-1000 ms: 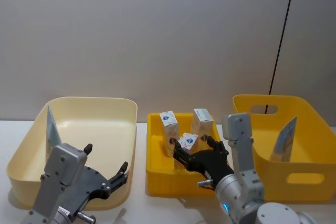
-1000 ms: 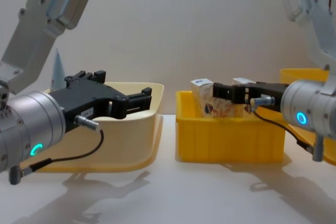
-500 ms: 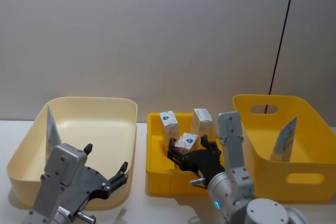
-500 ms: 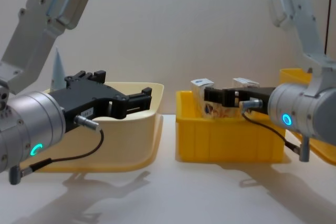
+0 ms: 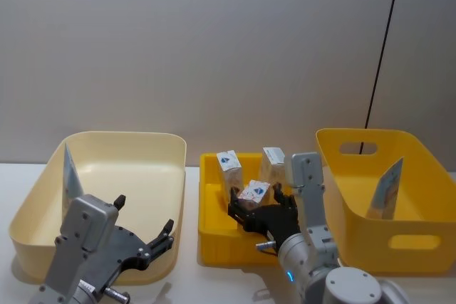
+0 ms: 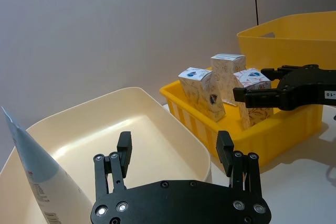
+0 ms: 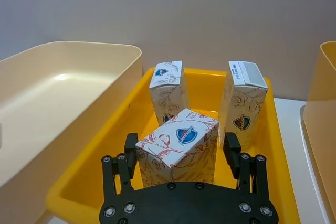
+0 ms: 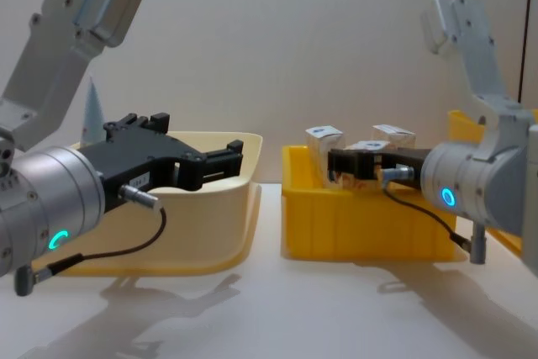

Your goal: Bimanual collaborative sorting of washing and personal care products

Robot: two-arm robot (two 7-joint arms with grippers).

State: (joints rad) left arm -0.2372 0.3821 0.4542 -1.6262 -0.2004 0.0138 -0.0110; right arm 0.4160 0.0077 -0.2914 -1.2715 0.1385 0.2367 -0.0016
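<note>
The right gripper grabs the tilted front carton by its upper sides next, to sort it into the large yellow bin.
Three white-and-orange cartons stand in the small yellow bin: one at the back left, one at the back right, and a tilted front carton. My right gripper is open, with a finger on either side of the front carton; the one finger touches its edge and a small gap shows at the other. A pale-blue tube leans in the cream bin. Another tube leans in the large yellow bin. My left gripper hangs open over the cream bin's front edge, holding nothing.
The three bins stand in a row on the white table, cream at the left, small yellow in the middle, large yellow at the right. A grey wall rises close behind them. Bare table lies in front of the bins.
My right gripper has slid leftward and further into the small yellow bin, coming to straddle the front carton. The left arm and the tubes have not moved.
</note>
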